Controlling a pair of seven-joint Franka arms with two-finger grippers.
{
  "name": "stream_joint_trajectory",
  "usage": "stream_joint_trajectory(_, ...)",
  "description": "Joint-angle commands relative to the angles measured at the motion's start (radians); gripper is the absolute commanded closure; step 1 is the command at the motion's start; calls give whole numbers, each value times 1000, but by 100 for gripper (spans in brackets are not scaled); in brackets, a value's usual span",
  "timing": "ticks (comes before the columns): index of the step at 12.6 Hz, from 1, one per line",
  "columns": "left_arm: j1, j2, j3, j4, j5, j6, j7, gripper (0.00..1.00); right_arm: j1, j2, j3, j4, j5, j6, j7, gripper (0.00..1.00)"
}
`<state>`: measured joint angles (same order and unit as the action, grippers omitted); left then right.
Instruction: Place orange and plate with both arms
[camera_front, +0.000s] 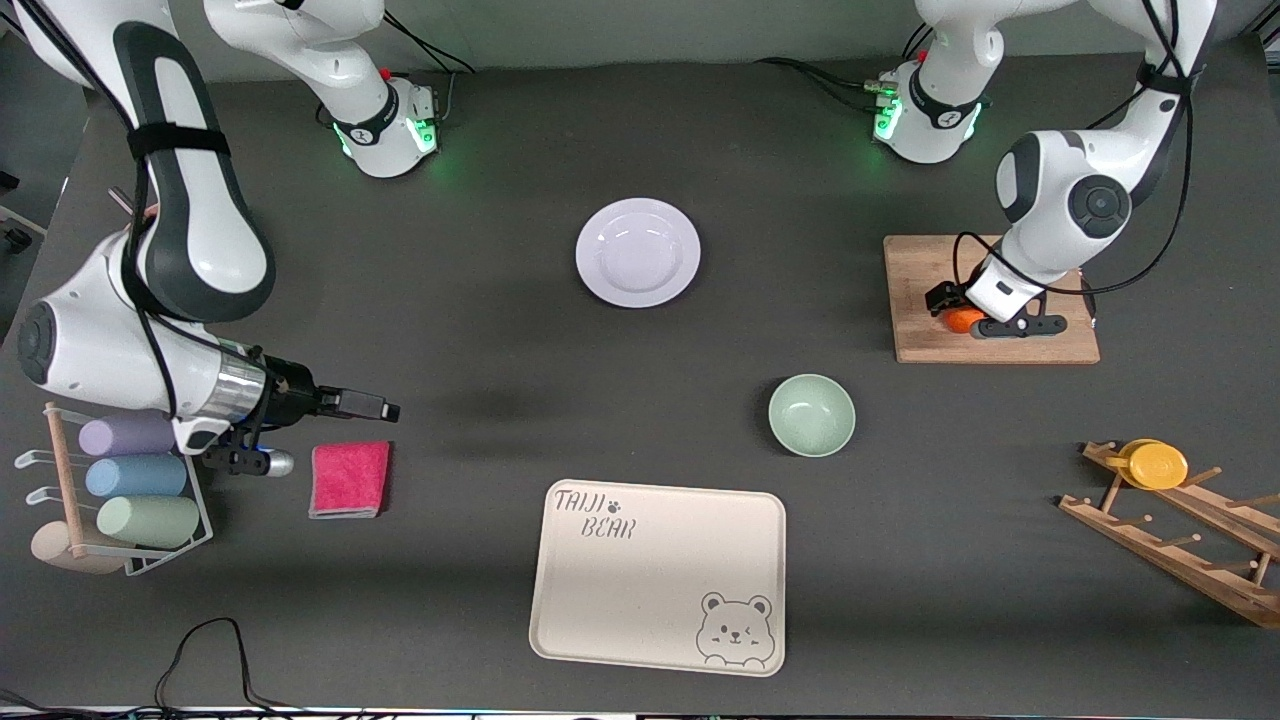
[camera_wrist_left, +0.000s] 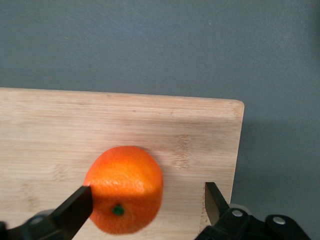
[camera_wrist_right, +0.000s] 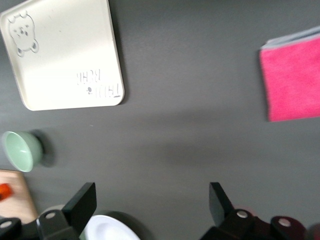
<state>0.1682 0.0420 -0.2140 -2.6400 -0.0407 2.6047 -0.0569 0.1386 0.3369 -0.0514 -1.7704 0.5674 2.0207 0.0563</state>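
My left gripper grips the orange by its round sides next. The orange (camera_front: 965, 321) goes on the lavender-white plate (camera_front: 638, 252).
The orange (camera_front: 965, 321) lies on a wooden cutting board (camera_front: 1000, 345) toward the left arm's end of the table. My left gripper (camera_front: 958, 308) is low over it and open. In the left wrist view the orange (camera_wrist_left: 124, 187) sits on the board (camera_wrist_left: 150, 120) between the fingers of the left gripper (camera_wrist_left: 147, 200), close to one fingertip (camera_wrist_left: 75, 207). The lavender-white plate (camera_front: 638, 252) lies mid-table, nearer the robot bases. My right gripper (camera_front: 385, 408) is open and empty over bare table above the pink cloth. The right wrist view shows it (camera_wrist_right: 152, 200) with the plate's edge (camera_wrist_right: 107, 229).
A mint bowl (camera_front: 811, 414) stands between the plate and the cream bear tray (camera_front: 660, 575). A pink cloth (camera_front: 349, 478) and a rack of pastel cups (camera_front: 130, 480) sit at the right arm's end. A wooden rack with a yellow cup (camera_front: 1157, 464) sits at the left arm's end.
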Motion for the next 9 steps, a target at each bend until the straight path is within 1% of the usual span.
stream_joint_trajectory(1, -15, 9, 8, -6, 2, 11, 3, 0, -2, 71, -8, 28, 159, 21, 19, 0)
stream_joint_trajectory(3, -6, 1, 8, 2, 2, -3, 12, 0, -10, 80, -10, 26, 186, 20, 22, 0)
stream_joint_trajectory(4, -6, -5, 10, 15, 2, -36, 15, 0, -10, 86, -11, 23, 221, 13, 22, 0)
stream_joint_trajectory(6, -7, -17, 12, 86, 5, -177, 15, 0, -13, 90, -13, -12, 317, 12, 17, 0)
stream_joint_trajectory(8, -4, -28, 13, 89, 68, -202, 15, 0, -10, 91, -11, -29, 370, 15, 20, 0)
stream_joint_trajectory(9, -4, -27, 15, 88, 74, -199, 15, 0, -8, 90, -11, -58, 473, 21, 4, 0)
